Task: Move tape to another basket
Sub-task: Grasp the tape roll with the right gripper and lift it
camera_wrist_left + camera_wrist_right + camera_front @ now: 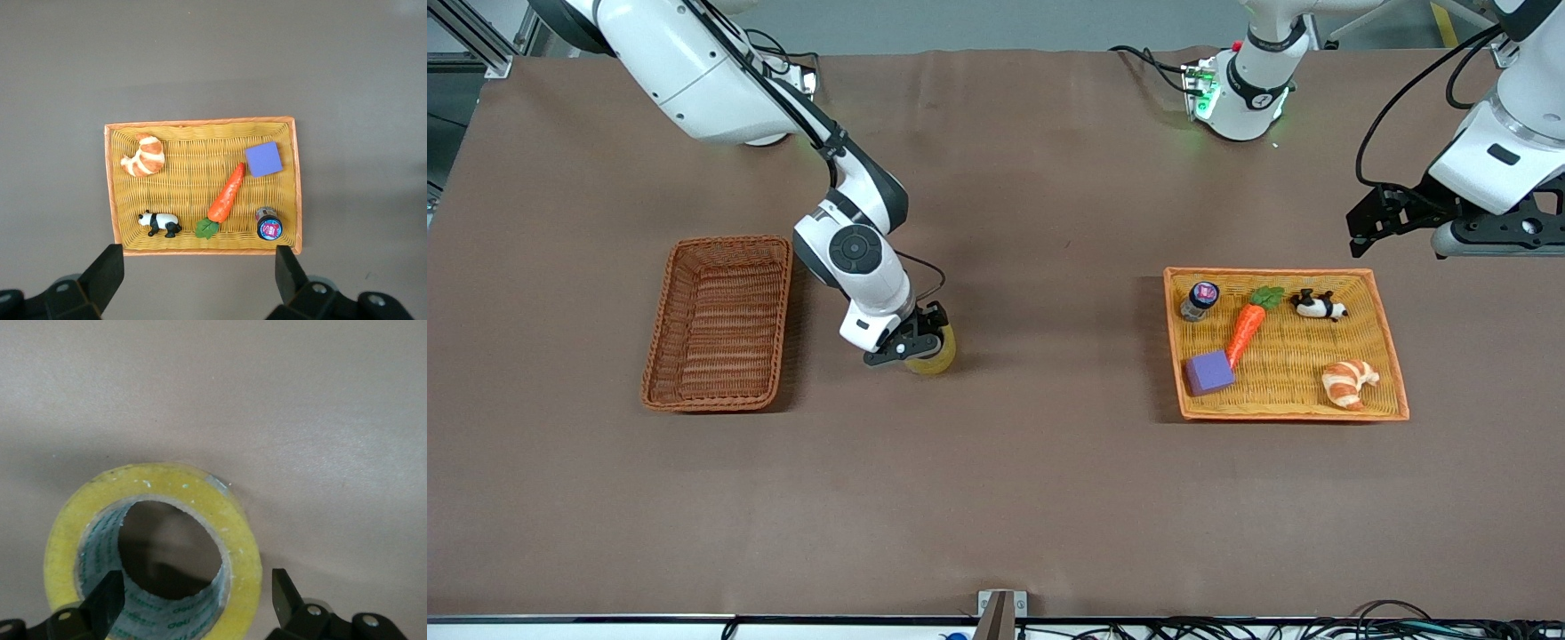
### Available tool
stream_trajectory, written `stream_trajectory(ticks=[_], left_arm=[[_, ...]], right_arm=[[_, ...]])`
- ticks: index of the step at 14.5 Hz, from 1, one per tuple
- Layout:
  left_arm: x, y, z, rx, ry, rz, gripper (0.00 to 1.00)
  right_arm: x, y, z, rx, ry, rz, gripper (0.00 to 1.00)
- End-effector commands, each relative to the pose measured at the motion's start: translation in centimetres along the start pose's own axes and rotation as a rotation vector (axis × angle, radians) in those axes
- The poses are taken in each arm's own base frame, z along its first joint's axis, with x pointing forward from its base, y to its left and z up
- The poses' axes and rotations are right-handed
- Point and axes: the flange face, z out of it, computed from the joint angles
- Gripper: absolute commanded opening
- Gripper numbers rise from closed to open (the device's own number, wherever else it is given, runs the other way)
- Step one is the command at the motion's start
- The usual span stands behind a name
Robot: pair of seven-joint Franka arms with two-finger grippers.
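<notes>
I need to move the tape into the reddish-brown wicker basket (725, 329), so I should next grab the tape by its ring side (943, 359) with my right gripper.
The tape (935, 353), a yellowish roll with a greyish core, lies flat on the table between the two baskets, closer to the reddish-brown wicker basket (725, 329), which holds nothing. My right gripper (914, 348) is down at the tape and open. In the right wrist view one finger (107, 607) is over the tape's (160, 493) hole and the other (287, 600) is outside the ring, so the jaws straddle its wall. My left gripper (1371, 222) is open and empty, up in the air by the orange-yellow tray's edge that is farther from the front camera, and waits.
The flat orange-yellow tray (1280, 272) toward the left arm's end holds a small jar (1200, 300), a carrot (1247, 324), a panda (1319, 306), a purple cube (1209, 372) and a croissant (1348, 382). The left wrist view looks down on this tray (200, 123).
</notes>
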Motion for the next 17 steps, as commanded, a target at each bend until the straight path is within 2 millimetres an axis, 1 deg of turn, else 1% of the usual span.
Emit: stream_trajectory(ticks=[1, 2, 3, 4, 5, 7, 9, 10, 11, 12, 13, 14, 16, 17], left_arm=[[0.1, -1.3, 0.3, -0.055, -0.015, -0.018, 1.0], [0.2, -1.4, 0.5, -0.057, -0.018, -0.018, 1.0], [0.2, -1.4, 0.6, -0.057, -0.021, -0.015, 1.0], [0.2, -2.1, 0.7, -0.057, -0.021, -0.027, 1.0], [0.2, -2.3, 0.7, -0.059, -0.021, -0.032, 1.0], [0.2, -2.5, 0.6, -0.062, -0.019, -0.033, 1.0], [0.3, -2.9, 0.7, -0.061, -0.02, -0.049, 1.0], [0.3, -2.8, 0.8, -0.059, -0.022, -0.054, 1.0], [0.3, -2.7, 0.8, -0.059, -0.022, -0.058, 1.0], [0.4, -2.3, 1.1, -0.059, -0.025, -0.051, 1.0], [0.5, -1.7, 1.1, -0.059, -0.027, -0.045, 1.0], [0.6, -1.8, 1.2, -0.059, -0.027, -0.046, 1.0], [0.6, -1.8, 1.3, -0.059, -0.028, -0.049, 1.0], [0.6, -1.8, 1.4, -0.059, -0.03, -0.051, 1.0]], right_arm=[[-0.4, 0.8, -0.3, -0.028, 0.018, -0.014, 0.91], [-0.5, 0.7, -0.2, -0.037, 0.022, -0.028, 0.84], [-0.7, 0.8, 0.3, -0.044, 0.017, -0.034, 0.8], [-0.8, 0.8, 0.4, -0.046, 0.015, -0.032, 0.78], [-0.8, 0.8, 0.5, -0.049, 0.016, -0.035, 0.74], [-0.8, 1.0, 0.6, -0.054, 0.018, -0.039, 0.61], [-0.7, 1.0, 0.5, -0.053, 0.019, -0.031, 0.43], [-0.3, 1.2, 0.2, -0.052, 0.027, -0.006, 0.35], [-0.3, 1.3, 0.1, -0.051, 0.029, 0.015, 0.25], [-0.1, 1.3, -0.1, -0.051, 0.036, 0.052, 0.21], [0.2, 1.4, -0.5, -0.054, 0.041, 0.071, 0.13], [0.9, 1.6, -1.3, -0.069, 0.037, 0.086, 0.01], [2.3, 2.8, -3.7, -0.123, 0.009, 0.108, 0.0], [2.9, 3.8, -6.0, -0.137, 0.021, 0.117, 0.0]])
